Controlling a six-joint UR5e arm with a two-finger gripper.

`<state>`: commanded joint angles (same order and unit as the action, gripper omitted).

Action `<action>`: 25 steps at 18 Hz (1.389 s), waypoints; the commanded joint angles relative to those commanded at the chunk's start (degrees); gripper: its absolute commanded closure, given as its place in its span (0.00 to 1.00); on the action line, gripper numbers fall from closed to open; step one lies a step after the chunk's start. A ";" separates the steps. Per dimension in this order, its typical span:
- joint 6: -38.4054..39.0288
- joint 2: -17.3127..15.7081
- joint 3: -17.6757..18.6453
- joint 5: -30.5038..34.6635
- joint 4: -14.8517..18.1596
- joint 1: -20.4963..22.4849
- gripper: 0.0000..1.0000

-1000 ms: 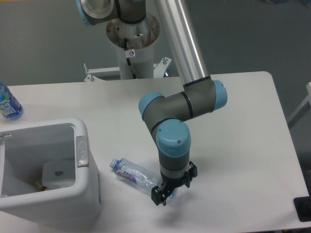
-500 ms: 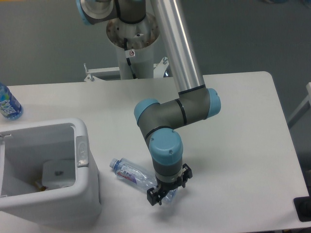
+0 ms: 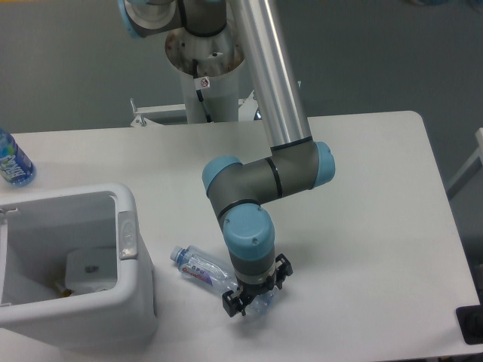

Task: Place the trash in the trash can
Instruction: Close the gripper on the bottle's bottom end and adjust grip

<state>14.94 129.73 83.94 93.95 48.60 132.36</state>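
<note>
I should next grab the clear plastic bottle by its base end, and then I can drop the bottle into the trash can.
The clear plastic bottle with a blue cap and red-blue label lies on its side on the white table, just right of the trash can, cap pointing left. My gripper points down over the bottle's base end. Its jaws stand apart on either side of the bottle, which still rests on the table. The white boxy trash can stands at the lower left, with its grey oval latch facing the bottle. The flat white pouch lies inside it on the bottom.
A blue-tinted bottle with a blue-green label stands at the table's far left edge. The arm's base column rises behind the table's back edge. A dark object sits at the lower right corner.
The gripper has moved left and slightly down along the bottle's base end, with the wrist and elbow swinging left. The bottle, trash can and pouch have not moved.
</note>
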 joint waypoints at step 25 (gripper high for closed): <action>-0.44 0.00 0.00 1.14 -0.09 -0.79 0.33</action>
<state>14.50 129.73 83.94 95.10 48.52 131.57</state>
